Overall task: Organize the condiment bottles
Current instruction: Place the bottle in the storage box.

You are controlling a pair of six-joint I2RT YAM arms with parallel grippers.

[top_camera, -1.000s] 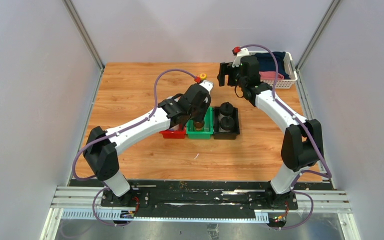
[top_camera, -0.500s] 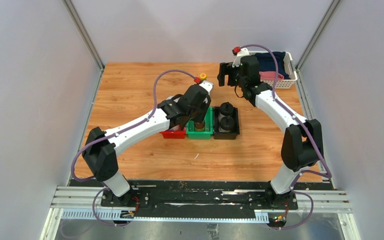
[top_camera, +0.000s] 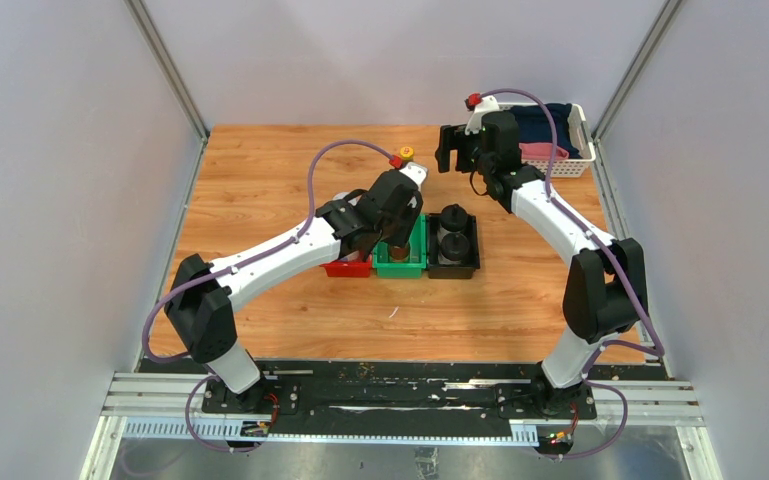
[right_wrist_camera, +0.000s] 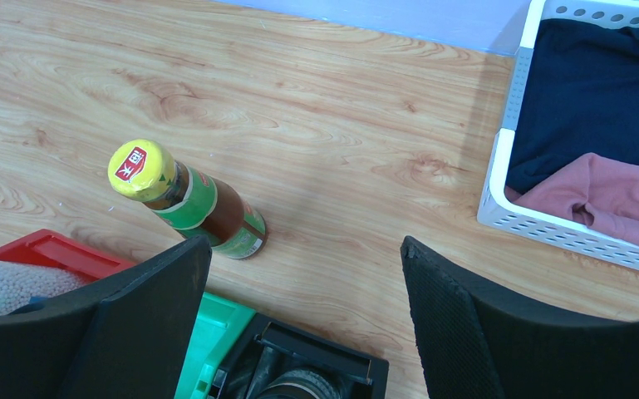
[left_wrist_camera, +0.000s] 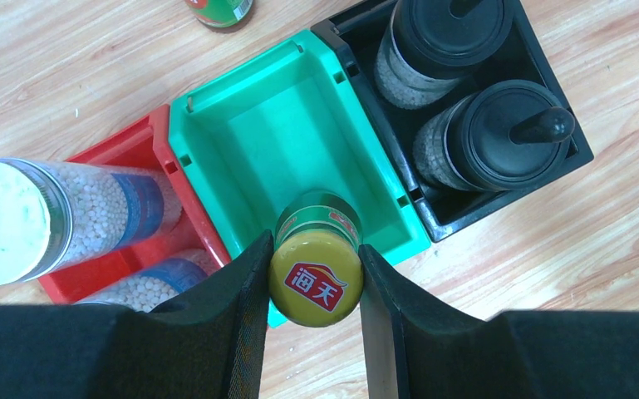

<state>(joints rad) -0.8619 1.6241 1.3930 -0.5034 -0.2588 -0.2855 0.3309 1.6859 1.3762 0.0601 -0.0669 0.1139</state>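
The brown bottle is upright inside the sides of the green bin and would stand in the green bin, so the robot's left gripper needs to open.
My left gripper is shut on the yellow cap of a brown bottle, which stands upright at the near end of the green bin; its base is hidden. Two silver-lidded jars are in the red bin. Two pale bottles with black domed caps are in the black bin. The second brown bottle stands on the table beyond the bins, also in the top view. My right gripper is open and empty, above the table right of that bottle.
The three bins sit side by side mid-table, red, green, black. A white basket holding dark and pink cloth stands at the back right. Grey walls enclose the table on three sides.
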